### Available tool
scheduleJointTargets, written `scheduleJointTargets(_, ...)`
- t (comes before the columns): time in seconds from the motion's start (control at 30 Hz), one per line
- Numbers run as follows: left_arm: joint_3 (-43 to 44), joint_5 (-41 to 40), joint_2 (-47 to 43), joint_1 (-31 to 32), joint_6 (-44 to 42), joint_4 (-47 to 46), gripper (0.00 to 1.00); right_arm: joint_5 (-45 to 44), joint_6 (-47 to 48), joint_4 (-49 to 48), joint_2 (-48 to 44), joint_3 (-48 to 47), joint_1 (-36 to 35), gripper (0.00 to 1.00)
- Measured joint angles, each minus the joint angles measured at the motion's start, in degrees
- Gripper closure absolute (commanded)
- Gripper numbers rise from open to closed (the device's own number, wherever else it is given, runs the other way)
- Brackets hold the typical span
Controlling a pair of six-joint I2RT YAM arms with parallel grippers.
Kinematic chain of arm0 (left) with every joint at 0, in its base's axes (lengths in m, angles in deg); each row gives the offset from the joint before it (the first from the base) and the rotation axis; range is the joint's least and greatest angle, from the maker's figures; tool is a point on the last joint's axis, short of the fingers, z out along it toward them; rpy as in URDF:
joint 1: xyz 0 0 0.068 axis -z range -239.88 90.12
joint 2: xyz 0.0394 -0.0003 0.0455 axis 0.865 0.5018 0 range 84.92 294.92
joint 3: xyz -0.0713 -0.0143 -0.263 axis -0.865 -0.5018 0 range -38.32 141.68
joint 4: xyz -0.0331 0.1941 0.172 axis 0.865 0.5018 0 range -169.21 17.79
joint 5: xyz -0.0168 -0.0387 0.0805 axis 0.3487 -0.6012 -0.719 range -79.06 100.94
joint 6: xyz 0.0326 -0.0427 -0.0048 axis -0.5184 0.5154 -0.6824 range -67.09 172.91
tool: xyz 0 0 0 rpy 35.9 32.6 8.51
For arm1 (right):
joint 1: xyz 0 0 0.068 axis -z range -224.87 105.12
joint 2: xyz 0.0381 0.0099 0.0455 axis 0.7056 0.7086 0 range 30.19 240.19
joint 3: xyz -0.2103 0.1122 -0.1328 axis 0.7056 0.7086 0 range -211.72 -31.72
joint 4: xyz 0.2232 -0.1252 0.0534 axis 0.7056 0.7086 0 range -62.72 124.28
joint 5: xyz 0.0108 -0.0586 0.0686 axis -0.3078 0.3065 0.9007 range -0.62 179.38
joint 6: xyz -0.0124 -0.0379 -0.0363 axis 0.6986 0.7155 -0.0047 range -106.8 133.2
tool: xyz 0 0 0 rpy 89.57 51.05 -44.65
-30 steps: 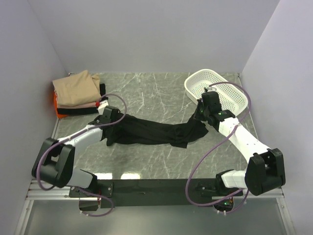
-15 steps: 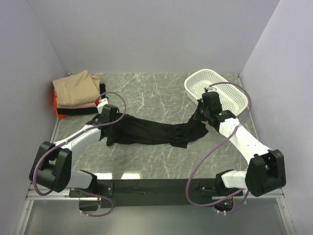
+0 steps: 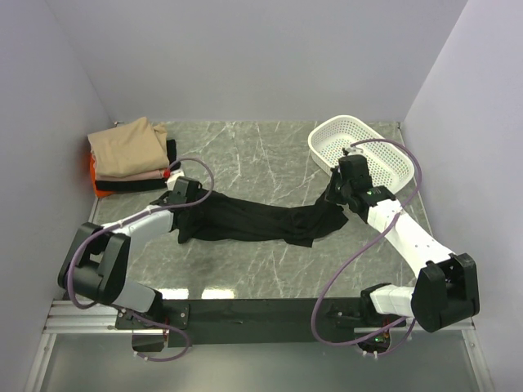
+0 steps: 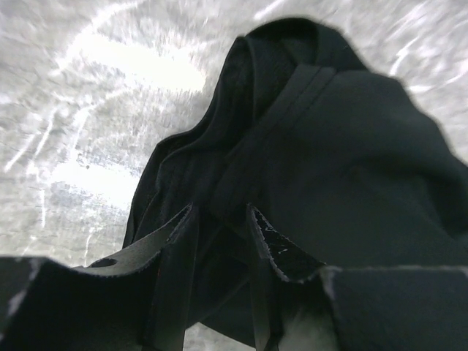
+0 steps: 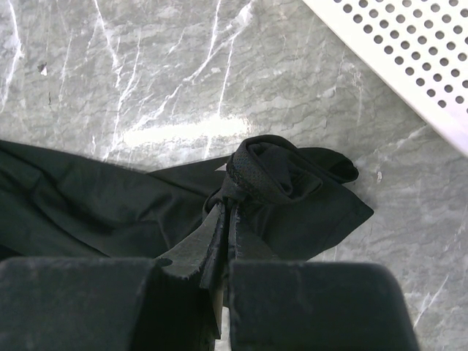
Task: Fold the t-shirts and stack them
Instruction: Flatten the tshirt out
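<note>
My left gripper pinches the fold at the black t-shirt's end opposite my right gripper next, to stretch the t-shirt for folding.
A plain black t-shirt lies stretched in a crumpled band across the middle of the table. My left gripper is at its left end. In the left wrist view its jaws stand apart, open, with a ridge of the black cloth under and between the tips. My right gripper is at the shirt's right end, and there its jaws are shut on a bunched fold of the t-shirt, lifted slightly off the marble. Folded t-shirts sit stacked at the far left, a tan one on top.
A white perforated basket stands at the far right, just behind my right gripper; its rim shows in the right wrist view. Grey walls close in on both sides and at the back. The table is grey marble.
The left arm's elbow and lower links have shifted a little while its gripper stayed at the shirt's left end. The shirt and the right arm have hardly moved.
</note>
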Motion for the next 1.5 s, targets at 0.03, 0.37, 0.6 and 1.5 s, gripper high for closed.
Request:
scheduleJointTargets(0.03, 0.0, 0.2, 0.6, 0.0, 0.0, 0.0, 0.62, 0.0, 0.0, 0.0, 0.0, 0.0, 0.0, 1.00)
scheduleJointTargets(0.37, 0.1, 0.7, 3.0, -0.6, 0.0, -1.4, 0.75, 0.0, 0.0, 0.0, 0.0, 0.0, 0.0, 1.00)
scheduleJointTargets(0.6, 0.6, 0.5, 2.9, -0.6, 0.0, -1.4, 0.81, 0.0, 0.0, 0.0, 0.0, 0.0, 0.0, 1.00)
scheduleJointTargets(1.5, 5.8, -2.9, -29.2, -0.6, 4.3, 12.0, 1.00, -3.1, 0.2, 9.7, -17.8, -0.1, 0.0, 1.00)
